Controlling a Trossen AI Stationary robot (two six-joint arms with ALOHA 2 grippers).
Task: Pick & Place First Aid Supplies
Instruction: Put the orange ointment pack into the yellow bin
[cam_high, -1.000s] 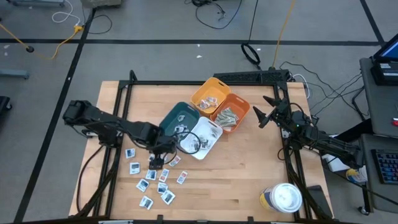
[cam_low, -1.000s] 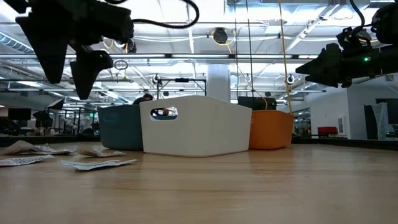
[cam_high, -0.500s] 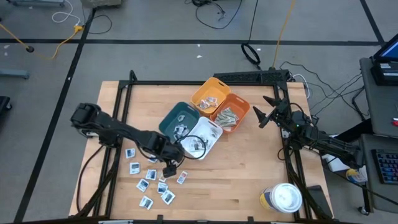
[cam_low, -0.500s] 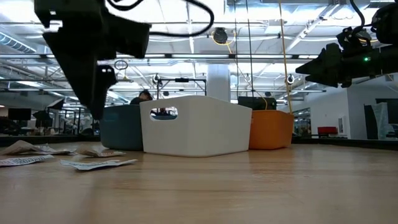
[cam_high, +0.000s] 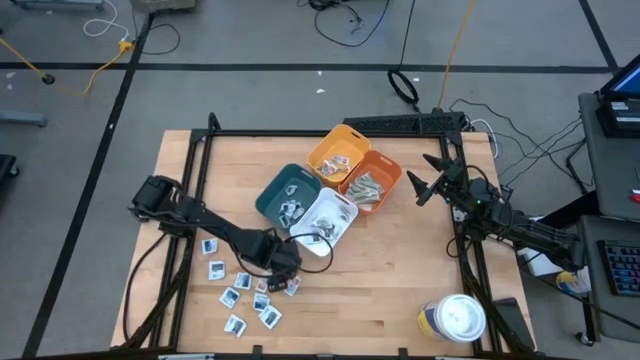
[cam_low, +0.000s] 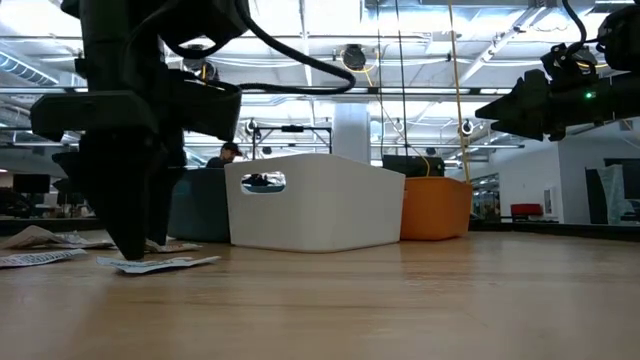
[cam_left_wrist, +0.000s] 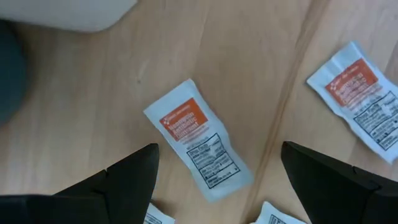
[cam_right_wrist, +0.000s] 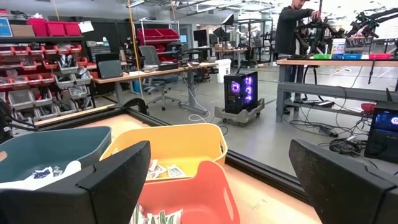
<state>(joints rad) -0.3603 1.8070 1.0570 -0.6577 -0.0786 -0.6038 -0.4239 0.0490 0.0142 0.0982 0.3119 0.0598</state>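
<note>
The packet should be grabbed by its black-printed end (cam_left_wrist: 213, 162) once my left gripper reaches it. The packet's red-marked end (cam_left_wrist: 183, 119) then stays free to go into the yellow bin.
Several small white first aid packets (cam_high: 228, 297) lie flat on the wooden table at its near left. My left gripper (cam_high: 283, 272) hangs low over them, pointing down and open. In the left wrist view a white packet with a red mark (cam_left_wrist: 199, 149) lies flat between and below the two fingers (cam_left_wrist: 134, 177), which do not touch it. Another red-marked packet (cam_left_wrist: 364, 106) lies beside it. In the low view my left gripper (cam_low: 125, 235) stands just above a packet (cam_low: 160, 264). My right gripper (cam_high: 420, 186) waits open at the table's right edge, held level.
Four bins stand together at the table's middle: teal (cam_high: 285, 190), white (cam_high: 325, 220), orange (cam_high: 372, 180) and yellow (cam_high: 338, 150), each with packets inside. A round white-lidded tub (cam_high: 458, 318) stands at the near right corner. Bare wood lies between the bins and the tub.
My left gripper has come down toward the table and gone toward its near right, from beside the teal bin to above the packets. It has rolled about its own axis and stayed open. The packets have not moved.
</note>
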